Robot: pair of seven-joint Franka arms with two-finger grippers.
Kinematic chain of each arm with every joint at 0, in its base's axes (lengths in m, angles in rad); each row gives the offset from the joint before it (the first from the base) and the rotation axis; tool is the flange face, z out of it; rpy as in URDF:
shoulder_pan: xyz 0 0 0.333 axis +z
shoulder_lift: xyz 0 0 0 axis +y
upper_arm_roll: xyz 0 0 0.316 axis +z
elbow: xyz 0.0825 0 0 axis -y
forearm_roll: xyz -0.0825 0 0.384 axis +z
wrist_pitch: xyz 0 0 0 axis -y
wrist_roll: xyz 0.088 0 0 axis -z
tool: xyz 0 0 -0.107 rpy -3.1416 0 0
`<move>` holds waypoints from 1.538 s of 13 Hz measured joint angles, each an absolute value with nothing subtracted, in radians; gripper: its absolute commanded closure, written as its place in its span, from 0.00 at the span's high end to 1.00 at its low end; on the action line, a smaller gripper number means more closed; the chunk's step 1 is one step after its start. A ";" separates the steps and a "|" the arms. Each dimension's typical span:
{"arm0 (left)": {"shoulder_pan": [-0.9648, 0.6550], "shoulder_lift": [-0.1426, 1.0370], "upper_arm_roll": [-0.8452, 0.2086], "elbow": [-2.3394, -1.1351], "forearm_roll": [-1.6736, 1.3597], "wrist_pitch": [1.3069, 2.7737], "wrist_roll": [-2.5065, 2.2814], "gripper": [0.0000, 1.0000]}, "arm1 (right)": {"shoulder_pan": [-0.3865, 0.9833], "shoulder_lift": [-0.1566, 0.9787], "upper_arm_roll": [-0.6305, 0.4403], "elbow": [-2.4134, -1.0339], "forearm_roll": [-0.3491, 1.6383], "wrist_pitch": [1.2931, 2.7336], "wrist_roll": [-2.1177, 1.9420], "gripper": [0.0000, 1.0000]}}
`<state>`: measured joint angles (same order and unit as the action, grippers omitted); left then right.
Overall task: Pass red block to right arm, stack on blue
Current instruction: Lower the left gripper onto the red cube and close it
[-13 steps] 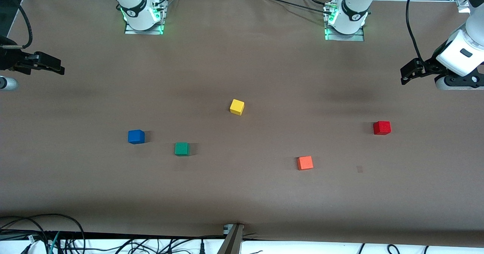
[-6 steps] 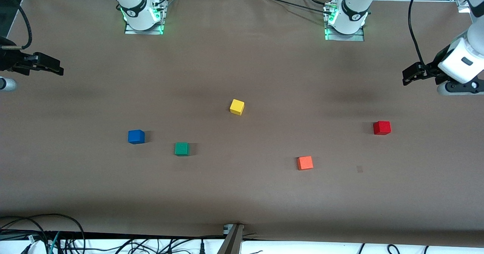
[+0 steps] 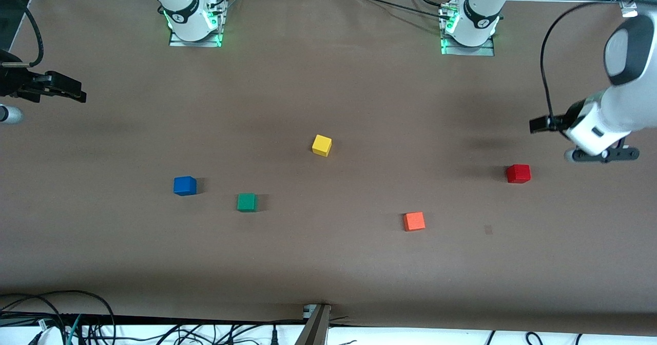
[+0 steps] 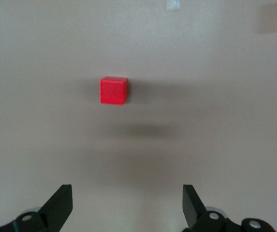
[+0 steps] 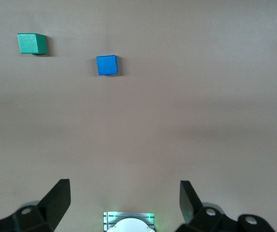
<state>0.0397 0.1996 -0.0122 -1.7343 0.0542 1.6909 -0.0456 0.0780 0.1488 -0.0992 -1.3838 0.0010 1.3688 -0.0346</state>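
Observation:
The left gripper grabs the opposite sides of the red block [image 3: 518,173] next, to hand it to my right arm for stacking on the blue block [image 3: 185,186].
The red block [image 3: 518,173] sits on the table toward the left arm's end; it also shows in the left wrist view [image 4: 113,90]. The blue block [image 3: 185,186] sits toward the right arm's end and shows in the right wrist view [image 5: 107,65]. My left gripper [image 3: 539,125] is open and empty in the air, over bare table close to the red block; in its wrist view [image 4: 127,208] the block lies ahead of the jaws. My right gripper [image 3: 81,95] is open and empty and waits over the table's edge at the right arm's end, its wrist view [image 5: 123,203] showing nothing between the jaws.
A green block [image 3: 247,202] lies beside the blue one, slightly nearer to the camera. A yellow block [image 3: 322,145] sits mid-table. An orange block [image 3: 414,221] lies nearer to the camera than the red one. The arm bases [image 3: 192,21] stand along the table's back.
The left arm has swung and its gripper has come closer to the red block. The right arm and all blocks have not moved.

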 measured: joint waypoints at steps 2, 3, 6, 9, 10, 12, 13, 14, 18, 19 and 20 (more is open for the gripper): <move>0.053 0.270 -0.012 -1.744 0.063 1.793 -0.030 1.00 | 0.078 0.149 -0.099 -1.383 0.001 1.369 -0.035 1.00; 0.061 0.307 -0.012 -1.750 0.074 1.848 -0.017 1.00 | 0.078 0.149 -0.099 -1.383 0.001 1.369 -0.036 1.00; 0.093 0.401 -0.012 -1.793 0.079 2.027 0.071 1.00 | 0.078 0.149 -0.100 -1.383 0.001 1.369 -0.037 1.00; 0.128 0.435 -0.012 -1.913 0.079 2.246 0.122 1.00 | 0.078 0.149 -0.100 -1.383 0.001 1.369 -0.037 1.00; 0.131 0.438 -0.012 -1.960 0.079 2.321 0.127 1.00 | 0.078 0.149 -0.100 -1.383 0.001 1.369 -0.037 1.00; 0.131 0.446 -0.013 -2.030 0.079 2.427 0.130 1.00 | 0.078 0.149 -0.101 -1.383 0.001 1.369 -0.037 1.00; 0.133 0.455 -0.013 -2.049 0.080 2.467 0.145 1.00 | 0.078 0.149 -0.101 -1.383 0.001 1.369 -0.037 1.00; 0.137 0.467 -0.012 -2.058 0.081 2.498 0.166 1.00 | 0.078 0.149 -0.101 -1.383 0.001 1.369 -0.037 1.00; 0.157 0.512 -0.012 -2.064 0.081 2.539 0.201 0.54 | 0.077 0.150 -0.101 -1.383 0.001 1.369 -0.037 1.00; 0.162 0.518 -0.012 -2.064 0.081 2.539 0.203 0.27 | 0.077 0.150 -0.101 -1.383 0.001 1.369 -0.037 1.00; 0.165 0.522 -0.012 -2.064 0.081 2.539 0.204 0.11 | 0.077 0.151 -0.101 -1.383 0.001 1.369 -0.037 1.00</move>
<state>0.1646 0.5218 -0.0118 -2.0642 0.0814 2.5392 0.2036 0.0771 0.1507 -0.1012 -1.3825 0.0009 1.3688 -0.0374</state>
